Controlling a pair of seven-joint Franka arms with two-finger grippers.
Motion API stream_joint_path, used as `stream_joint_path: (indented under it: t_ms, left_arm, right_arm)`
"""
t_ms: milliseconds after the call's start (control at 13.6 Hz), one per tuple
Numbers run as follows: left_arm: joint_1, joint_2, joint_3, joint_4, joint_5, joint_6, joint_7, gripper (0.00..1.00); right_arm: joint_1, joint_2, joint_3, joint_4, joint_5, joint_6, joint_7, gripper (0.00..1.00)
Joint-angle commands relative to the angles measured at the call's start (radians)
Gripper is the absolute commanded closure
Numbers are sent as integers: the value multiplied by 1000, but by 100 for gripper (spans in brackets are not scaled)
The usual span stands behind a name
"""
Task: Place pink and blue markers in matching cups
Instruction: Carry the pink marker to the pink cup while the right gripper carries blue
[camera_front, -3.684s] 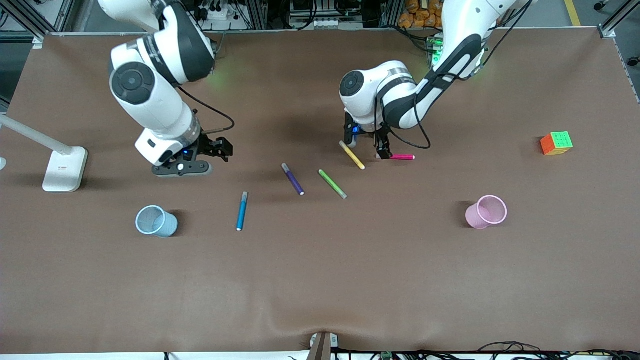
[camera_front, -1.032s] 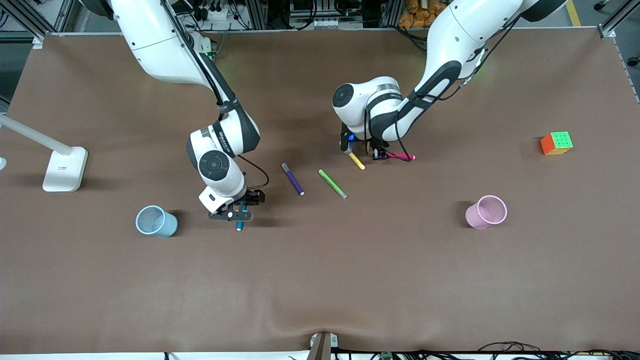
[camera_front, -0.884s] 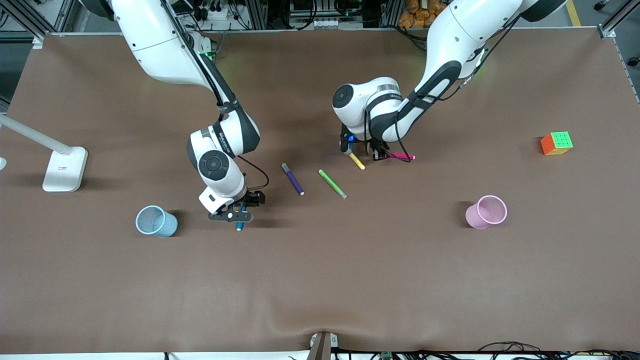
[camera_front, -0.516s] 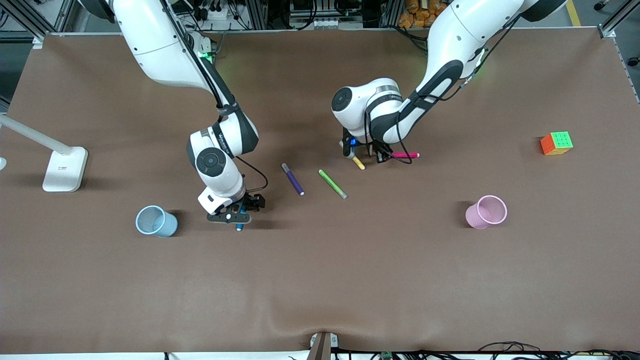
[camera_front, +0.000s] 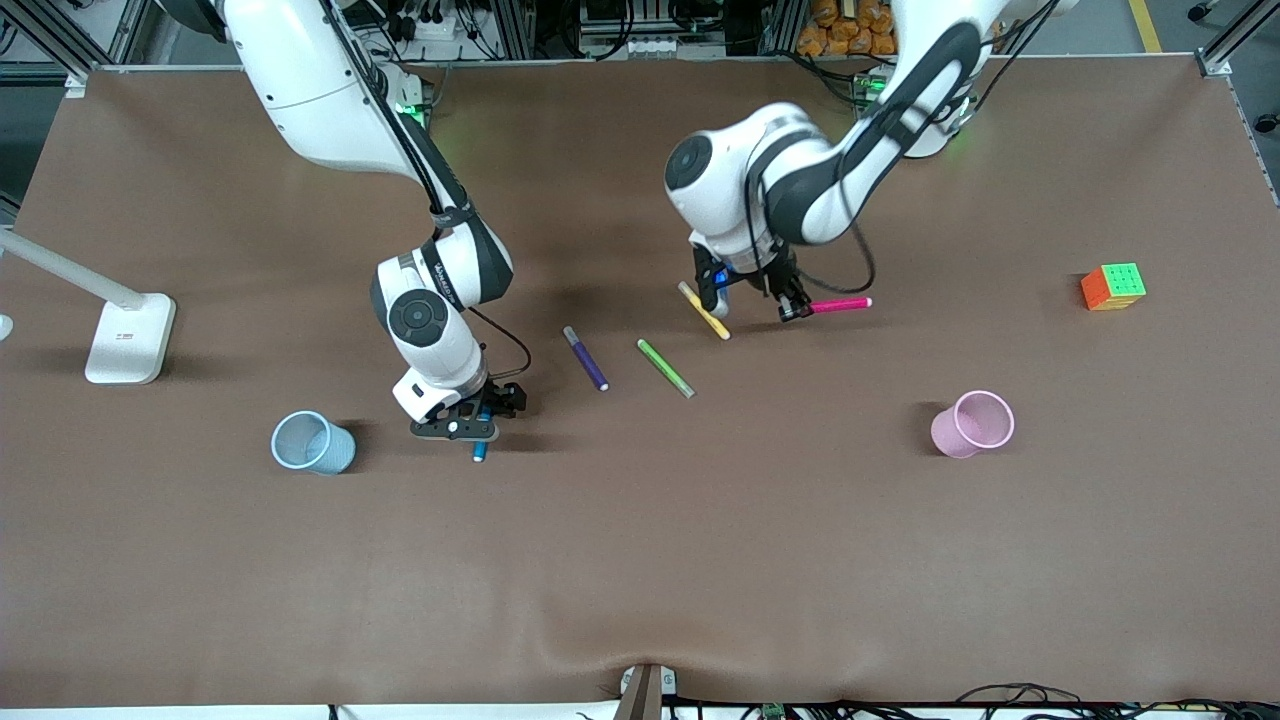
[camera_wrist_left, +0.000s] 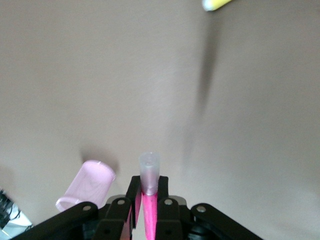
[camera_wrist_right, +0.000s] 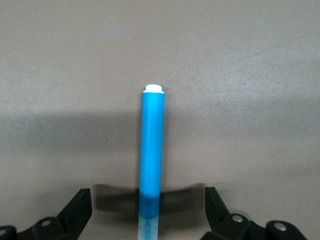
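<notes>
My right gripper should close on the blue marker now. My fingers are beside the blue marker's body (camera_front: 480, 451) (camera_wrist_right: 149, 186), down at the table, so they would hold it.
My left gripper (camera_front: 793, 308) is shut on the pink marker (camera_front: 840, 303) and holds it level above the table; in the left wrist view the marker (camera_wrist_left: 149, 175) sits between the fingers (camera_wrist_left: 165, 187), pale cap outward. The pink cup (camera_front: 972, 424) stands toward the left arm's end, also in the left wrist view (camera_wrist_left: 87, 185). My right gripper (camera_front: 470, 425) is open, low over the blue marker (camera_front: 481, 440), which lies on the table between the fingers (camera_wrist_right: 80, 205) in the right wrist view (camera_wrist_right: 151, 150). The blue cup (camera_front: 312, 442) stands beside it toward the right arm's end.
A purple pen (camera_front: 586, 358), a green pen (camera_front: 666, 368) and a yellow pen (camera_front: 704, 310) lie mid-table between the arms; the yellow pen's tip shows in the left wrist view (camera_wrist_left: 216, 4). A colour cube (camera_front: 1112, 286) sits toward the left arm's end. A white lamp base (camera_front: 128, 338) stands toward the right arm's end.
My left gripper has risen with the pink marker, shifting toward the left arm's end. My right gripper came down over the blue marker and stays open around it.
</notes>
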Motion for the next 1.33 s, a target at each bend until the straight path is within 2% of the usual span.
stream_joint_path:
  t_ms: [0,147,368,516,589,737,811,1032,1253]
  left_arm:
    - [133,-55,-12,69,-113,-9,107,100]
    - [208,-78,-13,128,-157,-11,161,100]
    - [371,-88,-10,189,-308,-12,311,100]
    - [431,-83,-9,231,-327,-11,383,100]
    - [452,-78,-6,243,-327,-9,397,100]
    - [529,-48,-9,251,-339,41,469,100]
    - [557,-43,-9,249,-361,72,506,100]
    - [603,-57,-10,240,-396,112,519,100]
    - [681,-52,-10,239,-538,158,650,100]
  right_arm:
    - [0,-39,8,-39,-1,-2,9,0]
    - [2,-40,7,-39,-1,-9,7,0]
    - [3,-40,8,-40,-1,-12,7,2]
    - [3,-40,7,-40,0,-20,7,30]
    - [5,-42,7,-40,-1,-22,7,47]
    - [3,-46,7,-40,-1,-23,7,87]
    - [3,-49,7,-40,-1,-23,7,100]
    - [3,-59,7,-42,-1,-26,7,100]
    - [0,-71,7,-51,-1,-28,6,100]
